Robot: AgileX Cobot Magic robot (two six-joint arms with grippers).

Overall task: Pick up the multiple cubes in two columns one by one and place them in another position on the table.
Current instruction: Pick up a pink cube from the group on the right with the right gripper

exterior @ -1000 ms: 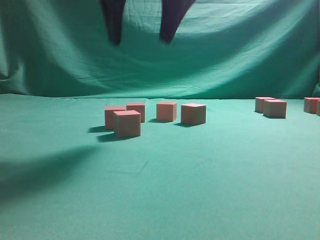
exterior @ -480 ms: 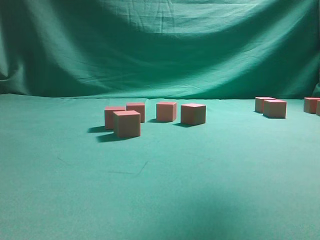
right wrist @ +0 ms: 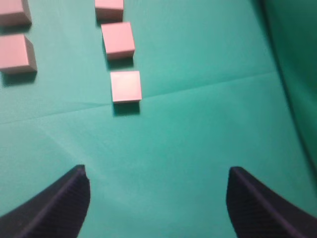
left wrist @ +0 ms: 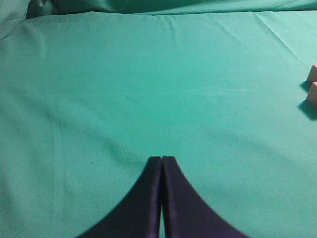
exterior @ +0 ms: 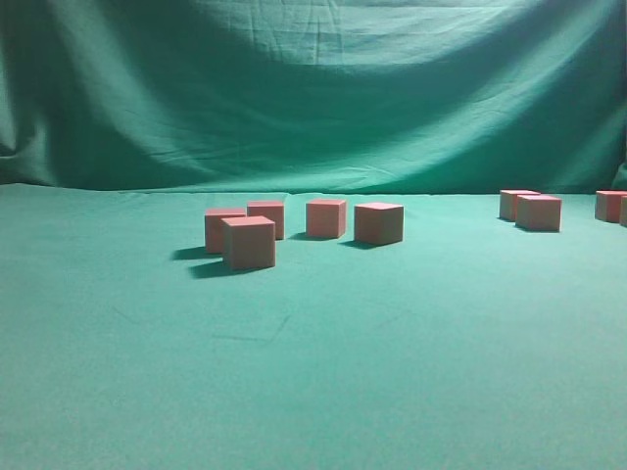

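I will next use my right gripper to grab the salmon-pink cube by its opposite sides, and then that one cube can be moved to another spot on the tabletop.
Several salmon-pink cubes [exterior: 249, 242] stand in a loose cluster left of centre on the green table [exterior: 392, 372]. A second group of cubes [exterior: 539, 211] sits at the far right. Neither gripper shows in the exterior view. In the right wrist view my right gripper [right wrist: 157, 169] hangs open and empty above bare cloth. A column of cubes lies ahead of it, the nearest cube [right wrist: 126, 86] well clear of the fingertips, and two more cubes [right wrist: 17, 53] lie at the left. My left gripper [left wrist: 162, 158] is shut on nothing, with two cubes [left wrist: 312, 94] at that view's right edge.
A draped green backdrop [exterior: 313, 98] rises behind the table. A fold line in the cloth [right wrist: 198, 87] runs across the right wrist view at the near edge of the nearest cube.
The two black fingers that hung at the top of the exterior view a second ago have risen out of sight, and their shadow on the cloth is gone. The cubes have not moved.
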